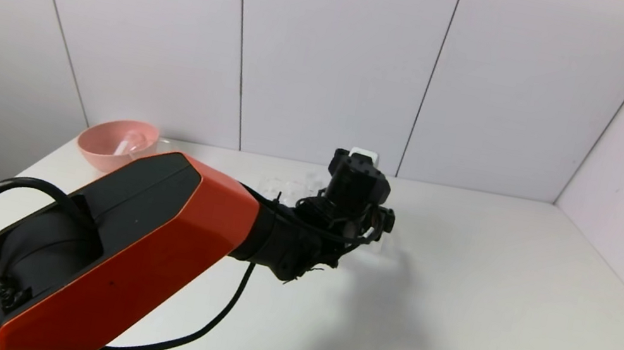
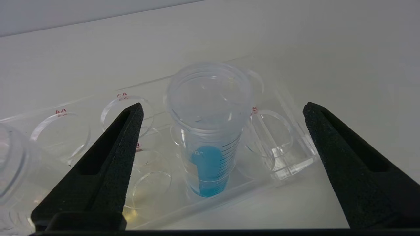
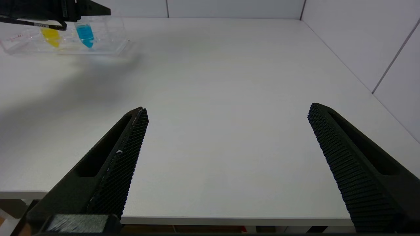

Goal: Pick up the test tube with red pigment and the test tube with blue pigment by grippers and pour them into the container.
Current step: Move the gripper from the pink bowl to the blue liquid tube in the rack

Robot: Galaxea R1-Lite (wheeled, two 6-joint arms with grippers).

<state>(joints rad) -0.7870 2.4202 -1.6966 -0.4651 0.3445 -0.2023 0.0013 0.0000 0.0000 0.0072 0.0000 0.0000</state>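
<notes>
The rack surrounds the blue test tube's lower end, so my left gripper will next grab the bare section below its rim (image 2: 209, 133) to pour.
The test tube with blue pigment (image 2: 210, 137) stands upright in a clear rack (image 2: 288, 164). My left gripper (image 2: 223, 105) is open above it, one jaw on each side of the tube and both clear of it. In the head view the left arm's wrist (image 1: 357, 192) reaches over the middle of the table and hides the tube. The blue tube also shows far off in the right wrist view (image 3: 84, 34). My right gripper (image 3: 228, 108) is open and empty over the table's near edge. The test tube with red pigment and the container are out of view.
A tube with yellow liquid (image 3: 51, 36) stands in the rack beside the blue one. A pink bowl (image 1: 117, 144) sits at the table's far left. The white table (image 1: 489, 296) is walled at the back and right.
</notes>
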